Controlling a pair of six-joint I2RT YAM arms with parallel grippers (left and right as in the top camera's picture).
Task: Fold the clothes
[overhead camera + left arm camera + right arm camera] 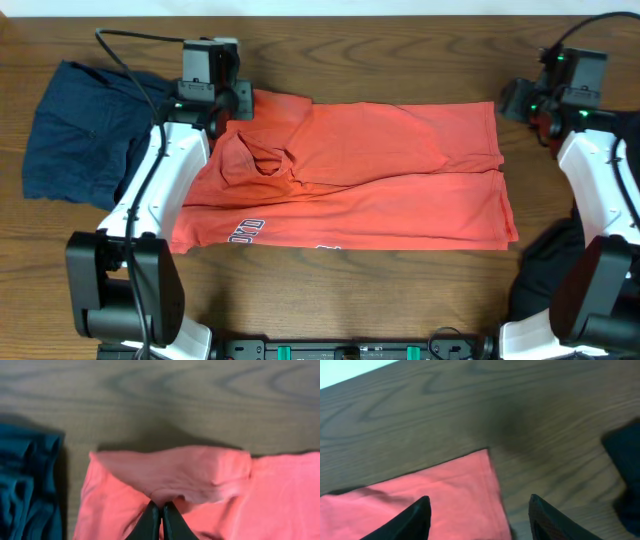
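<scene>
Next, my right gripper pinches the coral-red T-shirt's far corner, opposite my left gripper's corner, to fold the T-shirt's far edge over evenly.
The coral-red T-shirt [390,170] lies spread across the middle of the table, its lower part folded over so white lettering [245,232] shows at the bottom left. My left gripper [236,102] sits at the shirt's far left corner. It is shut on a raised fold of coral cloth [175,472], the fingertips [152,510] pressed together. My right gripper [516,100] hovers by the shirt's far right corner [470,472]. It stands open, one finger over the cloth and the other over bare wood, with nothing between them.
A navy garment [80,130] lies crumpled at the far left, close to the left arm, and shows again in the left wrist view [25,490]. A black garment [550,265] lies at the right by the right arm's base. The table is brown wood [400,50].
</scene>
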